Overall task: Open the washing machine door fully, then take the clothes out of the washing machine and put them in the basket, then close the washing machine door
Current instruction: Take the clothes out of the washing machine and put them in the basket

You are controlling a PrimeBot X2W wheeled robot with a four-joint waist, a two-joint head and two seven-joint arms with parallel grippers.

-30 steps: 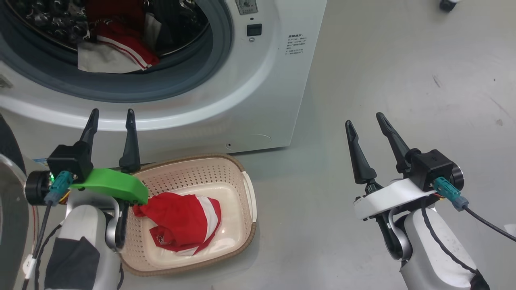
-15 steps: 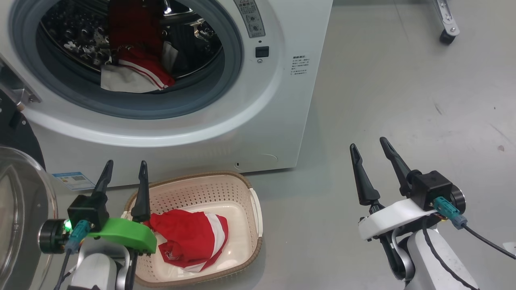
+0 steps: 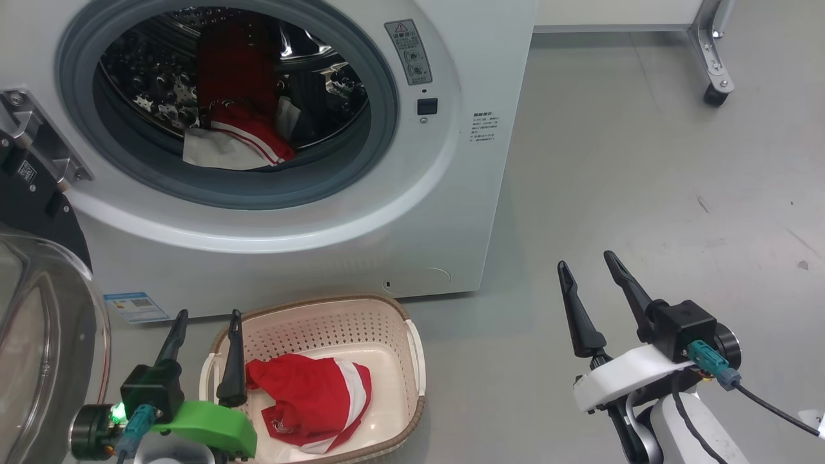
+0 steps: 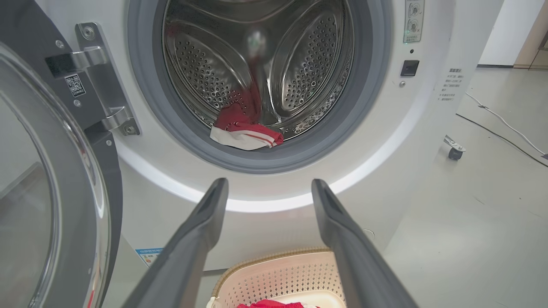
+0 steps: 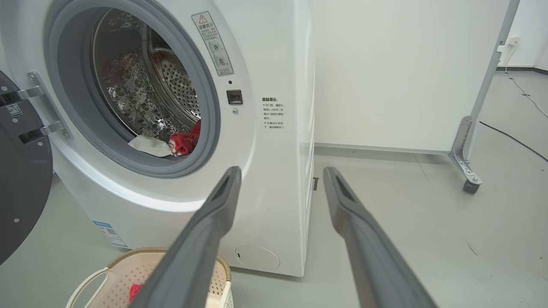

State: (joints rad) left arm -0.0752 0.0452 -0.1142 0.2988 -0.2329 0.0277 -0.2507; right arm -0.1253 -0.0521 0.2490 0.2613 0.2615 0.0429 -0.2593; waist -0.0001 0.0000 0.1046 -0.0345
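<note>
The fold of the clothes stands up, while the white band point(image 3: 220, 150) lies flat along the drum's edge. My left gripper needs to grab the clothes by the bunched red fold point(image 3: 241, 116) next.
The white washing machine point(image 3: 451, 212) stands with its drum open. Its door point(image 3: 45, 335) is swung wide at the left, glass bowl facing me, and shows again in the left wrist view point(image 4: 43, 192). Red and white clothes point(image 3: 238, 135) lie at the drum's front lip point(image 4: 246, 132) point(image 5: 182, 143). Another red garment point(image 3: 316, 399) lies in the cream basket point(image 3: 322, 328) on the floor before the machine. My left gripper point(image 3: 209, 316) point(image 4: 269, 183) is open over the basket's left rim, holding nothing. My right gripper point(image 3: 584, 259) point(image 5: 282, 170) is open over the floor, right of the machine.
A blue sticker point(image 3: 135, 308) marks the machine's lower left corner. A metal frame leg on a caster point(image 3: 712, 64) stands at the far right, by a white panel point(image 5: 385, 72). A cable point(image 4: 501, 124) runs across the grey floor point(image 3: 644, 193).
The head camera has risen, so the whole picture slid down and more of the drum and door shows. My left gripper has drawn back from the machine front toward the basket's left rim.
</note>
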